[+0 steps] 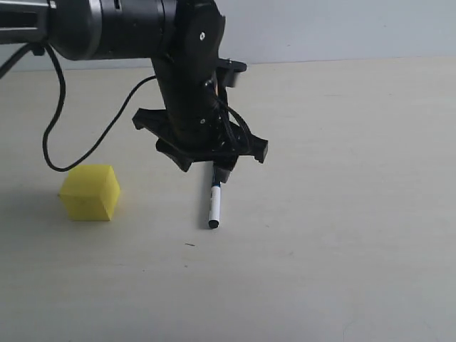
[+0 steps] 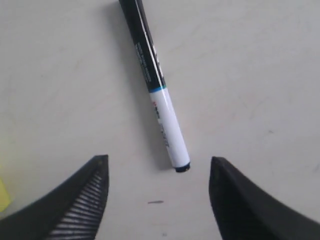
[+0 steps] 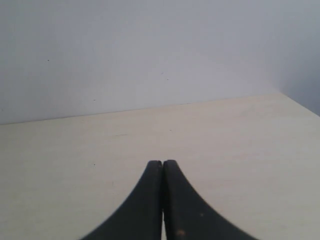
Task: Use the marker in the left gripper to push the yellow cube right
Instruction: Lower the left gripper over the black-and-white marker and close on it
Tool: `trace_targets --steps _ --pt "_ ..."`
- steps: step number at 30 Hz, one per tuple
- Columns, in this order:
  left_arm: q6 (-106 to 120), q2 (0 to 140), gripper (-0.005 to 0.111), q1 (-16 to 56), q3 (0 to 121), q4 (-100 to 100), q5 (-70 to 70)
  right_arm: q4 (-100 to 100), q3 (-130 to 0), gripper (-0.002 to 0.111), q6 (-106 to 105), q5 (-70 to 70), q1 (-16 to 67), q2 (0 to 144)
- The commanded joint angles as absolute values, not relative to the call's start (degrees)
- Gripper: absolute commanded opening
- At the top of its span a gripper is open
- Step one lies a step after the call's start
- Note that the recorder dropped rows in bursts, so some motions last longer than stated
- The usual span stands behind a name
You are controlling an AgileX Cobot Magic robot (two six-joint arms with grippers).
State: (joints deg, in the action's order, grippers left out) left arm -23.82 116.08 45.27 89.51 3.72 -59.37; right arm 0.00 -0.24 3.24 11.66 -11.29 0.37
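The marker will push the yellow cube (image 1: 90,192), so my left gripper will next grab the marker by its white body (image 1: 215,204).
The marker (image 1: 214,205) lies on the table, its white barrel and small black end toward the front, its black cap running under my left gripper (image 1: 214,158). That gripper hangs just above it. In the left wrist view the gripper (image 2: 157,161) is open, jaws wide apart, and the marker (image 2: 159,102) lies beyond the fingertips (image 2: 97,172) without touching either one. The yellow cube (image 1: 90,192) rests on the table well to the left of the marker; only a sliver of the cube (image 2: 2,196) shows in the left wrist view. My right gripper (image 3: 162,163) is shut on nothing.
A black cable (image 1: 53,135) loops from the left arm down toward the table behind the cube. A pale wall (image 1: 342,28) backs the beige table (image 1: 342,214). A small dark mark (image 2: 156,202) lies on the table between the left jaws.
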Motion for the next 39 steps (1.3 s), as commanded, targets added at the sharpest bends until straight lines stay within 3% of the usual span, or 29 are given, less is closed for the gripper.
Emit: trace_targets --steps 1,35,37,38,39 --pt "-24.47 119.2 0.062 45.42 89.96 3.71 -54.96 0.0 0.0 0.0 3.16 11.36 -11.77 0.0" --pt "-25.73 127.6 0.061 45.42 89.96 3.72 -51.1 0.0 0.0 0.0 3.16 11.36 -11.77 0.0" --pt "-25.73 127.6 0.049 45.42 89.96 3.72 -51.57 0.0 0.0 0.0 3.16 11.36 -11.77 0.0" --pt "-25.73 127.6 0.033 45.42 89.96 3.72 -52.19 0.0 0.0 0.0 3.16 11.36 -11.77 0.0" --pt "-25.73 127.6 0.024 45.42 89.96 3.72 -52.73 0.0 0.0 0.0 3.16 11.36 -11.77 0.0"
